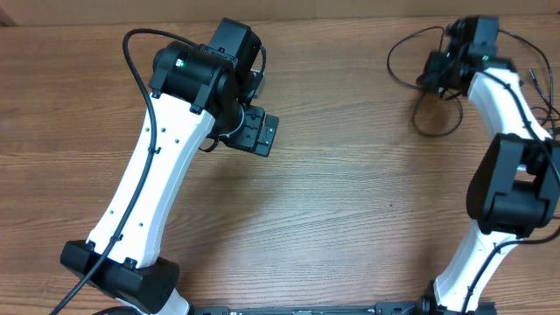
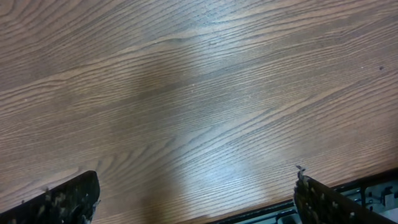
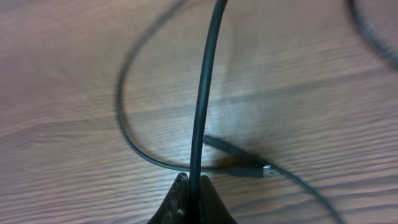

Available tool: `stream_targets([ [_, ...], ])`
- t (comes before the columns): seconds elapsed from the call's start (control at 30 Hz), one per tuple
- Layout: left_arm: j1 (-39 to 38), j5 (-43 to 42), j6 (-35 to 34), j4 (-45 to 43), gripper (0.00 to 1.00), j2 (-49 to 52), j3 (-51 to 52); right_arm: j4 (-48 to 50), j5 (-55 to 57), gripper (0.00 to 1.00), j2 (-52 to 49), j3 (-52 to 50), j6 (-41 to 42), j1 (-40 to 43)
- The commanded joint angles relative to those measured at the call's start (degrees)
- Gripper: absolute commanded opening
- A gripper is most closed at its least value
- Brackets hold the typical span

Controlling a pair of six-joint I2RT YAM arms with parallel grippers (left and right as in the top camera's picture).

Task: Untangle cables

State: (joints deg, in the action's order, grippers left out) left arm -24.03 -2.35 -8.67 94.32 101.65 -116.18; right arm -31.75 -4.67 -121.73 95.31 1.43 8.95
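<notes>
The cable would end on its own plug ends just beyond the gripper's fingers, short of the other cables, if I opened now, so my right gripper should keep holding the cable. It should first move about 9 cm to the right and about 6 cm down, then let go.
The cables (image 1: pixel 424 83) are thin black cords lying in loose loops at the far right of the wooden table. My right gripper (image 1: pixel 437 74) is over them and shut on one cable (image 3: pixel 205 93), which rises straight up from between its fingers (image 3: pixel 193 186). Two plug ends, one with a small metal tip, lie on the table just beyond the fingers. My left gripper (image 1: pixel 261 131) is open and empty above bare wood at the upper left, its two fingers at the bottom corners of the left wrist view (image 2: pixel 196 199).
A few more cable strands (image 1: pixel 542 92) lie at the far right edge by the right arm. The table's front edge with a black frame (image 2: pixel 348 199) shows in the left wrist view.
</notes>
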Motion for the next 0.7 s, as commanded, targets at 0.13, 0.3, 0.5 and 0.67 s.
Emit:
stream_targets([
  [0.13, -0.8, -0.5, -0.9, 0.1, 1.0, -0.2, -0.2, 5.1, 1.9, 0.04, -2.5, -4.3, 0.5, 1.9],
  [0.3, -0.8, -0.7, -1.7, 0.1, 1.0, -0.2, -0.2, 5.5, 3.7, 0.04, -3.8, -4.3, 0.5, 5.2],
  [0.5, -0.8, -0.7, -1.9, -0.6, 1.0, -0.2, -0.2, 4.0, 3.8, 0.04, -4.4, -4.3, 0.4, 8.4],
  [0.67, -0.8, -0.7, -3.2, -1.3, 1.0, -0.2, -0.2, 4.5, 3.7, 0.04, -4.4, -4.3, 0.5, 9.0],
])
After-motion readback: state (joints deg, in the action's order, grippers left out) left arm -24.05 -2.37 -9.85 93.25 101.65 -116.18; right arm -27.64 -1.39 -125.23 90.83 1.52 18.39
